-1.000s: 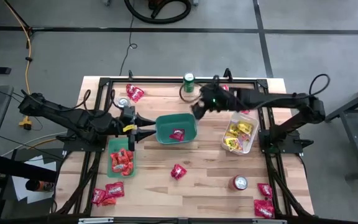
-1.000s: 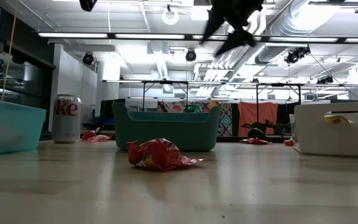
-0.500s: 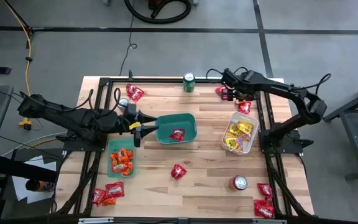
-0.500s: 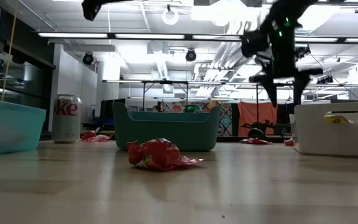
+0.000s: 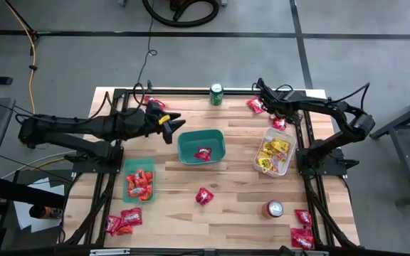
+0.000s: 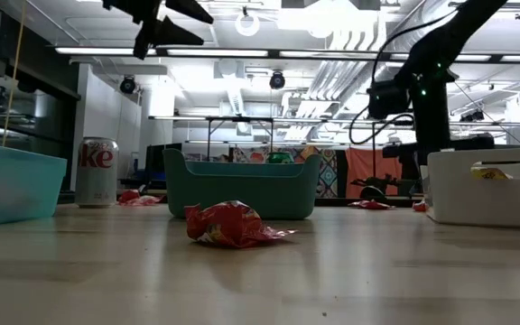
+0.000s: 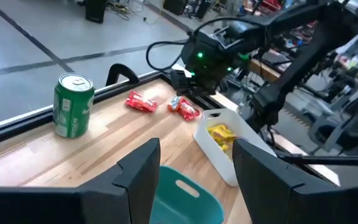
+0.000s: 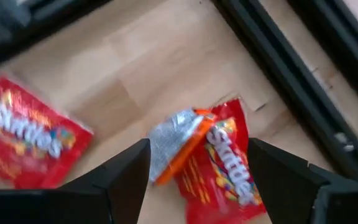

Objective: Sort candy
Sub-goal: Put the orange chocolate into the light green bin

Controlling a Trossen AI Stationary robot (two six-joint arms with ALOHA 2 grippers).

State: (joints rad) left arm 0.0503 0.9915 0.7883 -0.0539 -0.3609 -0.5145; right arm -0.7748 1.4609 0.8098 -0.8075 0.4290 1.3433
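Observation:
My right gripper should go lower first and then close on the silver-orange packet, because its fingers are above the silver-orange packet [image 5: 276, 121] and the red packet beneath.
The candy is small shiny packets scattered on the table. My right gripper [image 8: 197, 155] is open near the table's far right corner [image 5: 277, 114]. It points down over a red packet [image 8: 225, 171] with a silver-orange packet [image 8: 178, 140] lying on it. Its fingers stand on either side of that pair, clear of both. A second red packet [image 8: 27, 140] lies flat beside them. My left gripper [image 7: 194, 168] is open and empty. It hovers high beyond the teal bin's [image 5: 201, 146] far left corner [image 5: 168, 122], also in the low view [image 6: 165, 18].
The teal bin holds one red packet [image 5: 203, 153]. A small green bin [image 5: 139, 183] holds orange-red packets and a white bin [image 5: 275, 153] holds yellow ones. Loose red packets [image 5: 203, 195] [image 5: 123, 220] [image 5: 302, 238] lie on the wood. A green can [image 5: 217, 94] and a silver-red can [image 5: 274, 208] stand upright. A black rail [image 8: 278, 56] runs beside my right gripper.
My right gripper has swung from above the teal bin toward the table's far right corner and come down over the red packets there. My left gripper has moved from the teal bin's left side toward the far edge and risen.

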